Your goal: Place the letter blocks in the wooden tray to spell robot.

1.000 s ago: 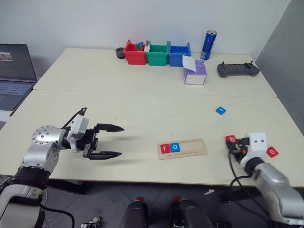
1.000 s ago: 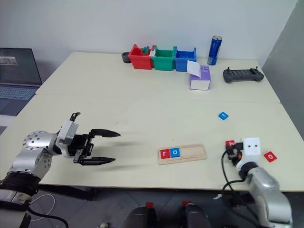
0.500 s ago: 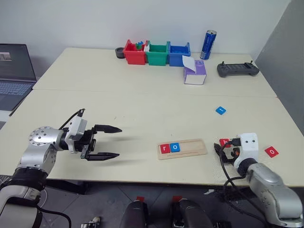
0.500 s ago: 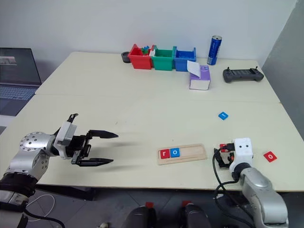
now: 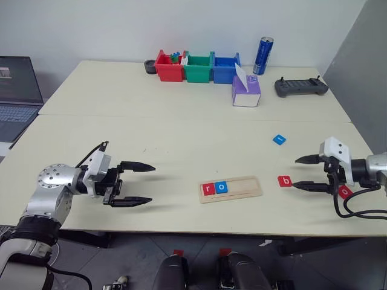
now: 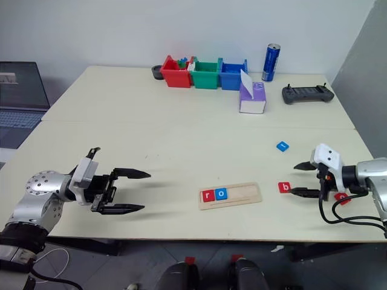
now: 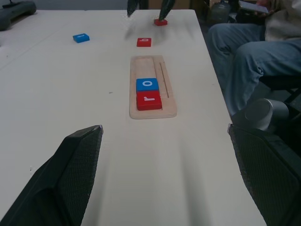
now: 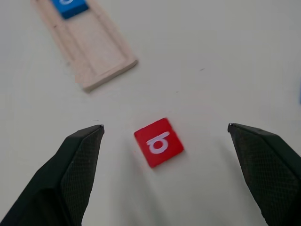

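My fingers are above the red "b" block [image 5: 285, 180] and would miss it now; my right gripper needs to lower first, then close on it.
The wooden tray [image 5: 242, 187] lies near the table's front edge. A red "r" block [image 5: 208, 188] and a blue "o" block [image 5: 222, 187] sit side by side at its left end. A red "b" block [image 5: 285, 180] lies flat on the table just right of the tray. My right gripper [image 5: 297, 173] is open, pointing left at it from a little above, and in the right wrist view the block [image 8: 159, 142] lies between the fingers. A red "o" block [image 5: 344, 192] lies under that wrist, and a blue block [image 5: 279, 139] lies farther back. My left gripper [image 5: 152, 183] hangs open left of the tray.
Red [image 5: 170, 66], green [image 5: 199, 67] and blue [image 5: 224, 68] bins stand at the back with a blue can [image 5: 262, 56], a purple tissue box [image 5: 246, 92] and a black controller [image 5: 301, 87]. A laptop [image 5: 18, 90] sits far left. A seated person's legs [image 7: 249, 52] are near the table's front edge.
My right gripper has opened and let go of the red "b" block, leaving it beside the tray. It then rose, drew off to the right and turned to point left. The left gripper stayed still.
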{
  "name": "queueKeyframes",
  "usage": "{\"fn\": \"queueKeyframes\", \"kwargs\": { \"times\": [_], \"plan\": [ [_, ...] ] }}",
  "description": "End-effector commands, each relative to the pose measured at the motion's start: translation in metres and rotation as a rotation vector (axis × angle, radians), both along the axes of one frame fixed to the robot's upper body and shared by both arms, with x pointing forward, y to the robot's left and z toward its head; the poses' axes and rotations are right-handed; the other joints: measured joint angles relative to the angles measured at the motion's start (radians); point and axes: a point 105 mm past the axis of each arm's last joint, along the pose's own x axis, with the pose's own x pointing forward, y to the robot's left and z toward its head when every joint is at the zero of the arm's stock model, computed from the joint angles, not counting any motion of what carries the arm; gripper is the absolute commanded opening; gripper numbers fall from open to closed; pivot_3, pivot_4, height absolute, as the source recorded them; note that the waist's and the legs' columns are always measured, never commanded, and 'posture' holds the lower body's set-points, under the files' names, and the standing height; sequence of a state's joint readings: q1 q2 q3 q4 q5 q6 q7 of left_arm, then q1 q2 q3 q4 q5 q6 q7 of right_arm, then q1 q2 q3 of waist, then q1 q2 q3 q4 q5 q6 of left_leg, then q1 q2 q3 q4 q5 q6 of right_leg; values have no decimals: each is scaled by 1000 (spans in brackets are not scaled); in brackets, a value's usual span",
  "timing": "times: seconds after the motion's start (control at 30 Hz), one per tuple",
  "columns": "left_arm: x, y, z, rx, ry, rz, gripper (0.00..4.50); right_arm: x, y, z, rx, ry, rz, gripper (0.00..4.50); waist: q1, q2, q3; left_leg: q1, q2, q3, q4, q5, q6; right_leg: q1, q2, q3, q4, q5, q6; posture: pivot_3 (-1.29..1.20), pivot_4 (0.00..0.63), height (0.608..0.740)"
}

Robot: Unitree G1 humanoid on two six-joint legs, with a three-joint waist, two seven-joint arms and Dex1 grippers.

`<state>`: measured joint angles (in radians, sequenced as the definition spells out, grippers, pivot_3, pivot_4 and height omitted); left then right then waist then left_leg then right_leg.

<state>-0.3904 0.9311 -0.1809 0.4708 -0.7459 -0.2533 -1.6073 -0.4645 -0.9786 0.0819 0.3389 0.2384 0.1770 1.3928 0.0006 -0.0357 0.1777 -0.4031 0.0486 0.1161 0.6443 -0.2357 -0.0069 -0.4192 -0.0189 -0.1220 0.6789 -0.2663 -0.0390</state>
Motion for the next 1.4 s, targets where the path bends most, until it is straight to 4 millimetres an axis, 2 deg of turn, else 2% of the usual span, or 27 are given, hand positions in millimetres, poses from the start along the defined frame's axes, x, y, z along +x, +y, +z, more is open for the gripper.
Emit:
{"fn": "queueKeyframes", "kwargs": {
  "times": [0.03, 0.13, 0.3, 0.4, 0.5, 0.63, 0.67, 0.77, 0.97, 1.07, 1.17, 1.23, 1.4],
  "plan": [
    [-4, 4, 11, 7, -54, -4, 4500, 10, -3, -9, -92, -3, 66, 4481, -2, 0, 0, 0, 0, 1, 0, 0, 0, 0, 0, 1, 0, 0, 0, 0, 150, 740],
    [-5, 6, 11, 8, -56, -2, 4500, 15, -4, -20, -127, 15, 74, 4481, -1, 0, 0, 0, 0, 2, 1, 0, 0, 0, -1, 1, 1, 0, 0, 0, 150, 740],
    [-7, 7, 13, 10, -60, 2, 4500, 14, -4, -39, -140, 52, 101, 4481, 0, 0, 0, 0, 0, 2, 1, 0, 0, 0, -1, 1, 1, 0, 0, 0, 150, 740],
    [-7, 8, 13, 14, -60, 4, 4500, 11, -2, -46, -132, 77, 112, 3913, 0, 0, 0, 2, 0, 2, 1, 0, 0, 1, -2, 1, 1, 0, 0, 0, 150, 740],
    [-6, 8, 14, 16, -60, 3, 4500, 14, -1, -44, -115, 68, 101, 2915, 0, 0, 0, 4, 1, 2, 1, 0, 0, 4, -1, 1, 1, 0, 0, 0, 150, 740],
    [-5, 6, 15, 21, -62, 0, 4500, 11, 4, -28, -104, 60, 144, 1566, 0, 0, 0, 4, 1, 2, 1, 0, 0, 4, -1, 1, 1, 0, 0, 0, 150, 740],
    [-4, 6, 15, 22, -64, -2, 4500, 10, 7, -24, -100, 61, 159, 1451, 0, 0, 0, 3, 1, 2, 1, 0, 0, 3, -1, 1, 1, 0, 0, 0, 150, 740],
    [-4, 4, 15, 22, -71, -10, 4500, 5, 23, -11, -81, 60, 240, 1459, 0, 1, 1, 3, 1, 2, 1, 0, 0, 3, -2, 1, 1, 0, 0, 0, 150, 740],
    [-8, -4, 17, -1, -76, -37, 4500, 0, 94, 26, -13, -52, 468, 1459, -3, 1, 1, 3, 1, 2, 1, 0, 0, 1, -1, 1, 3, 0, 0, 0, 150, 740],
    [-9, -4, 17, -1, -77, -39, 4500, -2, 115, 22, -40, -48, 537, 1459, -1, 1, 1, 2, 1, 2, 1, 0, 0, 1, -1, 1, 3, 0, 0, 0, 150, 740],
    [-12, -5, 15, -4, -76, -40, 4500, 0, 131, 6, -76, -8, 568, 1459, 0, 1, 1, 1, 1, 2, 1, 0, 0, 1, -2, 1, 2, 0, 0, 0, 150, 740],
    [-14, -6, 14, -7, -77, -42, 4500, 4, 135, -4, -114, 8, 578, 1459, -1, 1, 1, 1, 1, 3, 2, 0, 0, 0, -2, 1, 2, 0, -1, 0, 150, 740],
    [-16, -10, 11, -18, -78, -47, 4500, 14, 138, -10, -148, 3, 563, 1459, 1, 1, 1, 1, 0, 3, 2, 0, -1, 0, -2, 1, 2, 0, -1, 0, 150, 740]
  ]
}}
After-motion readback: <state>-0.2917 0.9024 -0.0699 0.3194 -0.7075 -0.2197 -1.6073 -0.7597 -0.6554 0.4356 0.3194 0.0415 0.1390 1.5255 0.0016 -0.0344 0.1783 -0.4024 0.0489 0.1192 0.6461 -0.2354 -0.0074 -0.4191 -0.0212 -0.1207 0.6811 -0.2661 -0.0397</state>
